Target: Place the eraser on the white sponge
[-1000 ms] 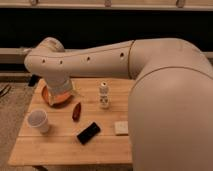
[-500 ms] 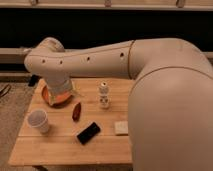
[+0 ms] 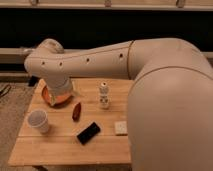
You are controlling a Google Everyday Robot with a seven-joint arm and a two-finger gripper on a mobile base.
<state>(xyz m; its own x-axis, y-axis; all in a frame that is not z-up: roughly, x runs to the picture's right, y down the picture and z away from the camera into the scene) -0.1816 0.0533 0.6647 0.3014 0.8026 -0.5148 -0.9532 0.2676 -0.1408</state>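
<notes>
My gripper is going to grab the black eraser by its middle (image 3: pixel 88 131) next, to set it on the white sponge (image 3: pixel 120 128).
The eraser (image 3: pixel 88 133), a flat black block, lies on the wooden table (image 3: pixel 55 147) near its front middle. The white sponge (image 3: pixel 120 128), a small off-white square pad, rests just right of the eraser, a short gap between them. My arm reaches in from the right, bends at the far left and points down. Its gripper (image 3: pixel 61 94) hangs over an orange bowl at the table's back left, well away from the eraser and the sponge. It stands open and I see nothing held in it.
An orange bowl (image 3: pixel 49 98) sits under the gripper. A white cup (image 3: pixel 38 120) stands front left. A slim red-brown oblong object (image 3: pixel 76 111) lies between bowl and eraser. A small white bottle-like figure (image 3: pixel 103 95) stands mid-table. My bulky upper arm covers the table's right side.
</notes>
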